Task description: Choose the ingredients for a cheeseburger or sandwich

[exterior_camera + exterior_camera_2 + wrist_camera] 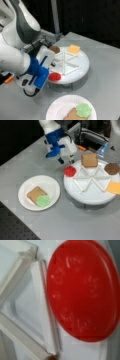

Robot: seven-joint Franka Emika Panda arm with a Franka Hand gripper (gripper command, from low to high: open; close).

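My gripper needs to pick up the red disc [82,290] by its rim [84,338] next, to add the disc to the sandwich on the white paper plate.
In both front views my gripper [66,160] hangs just above the red disc [70,170], which lies in a compartment at the rim of the round white divided tray [87,195]. Its dark fingers [61,160] stand apart with nothing between them. The wrist view shows the red disc [82,290] and white tray dividers close up, and no fingers. Other ingredients on the tray are a toast square [89,160], a brown patty [112,168] and a cheese square [114,187]. On the white paper plate [50,183], the sandwich is a toast slice [33,193] with a green disc [43,200] on it.
The tray has raised white dividers [45,315] between its wedge compartments. The arm's white and blue body [30,67] fills a front view's left side, beside the tray [82,67]. The paper plate [57,107] lies at that view's bottom. Equipment [92,135] stands behind the tray.
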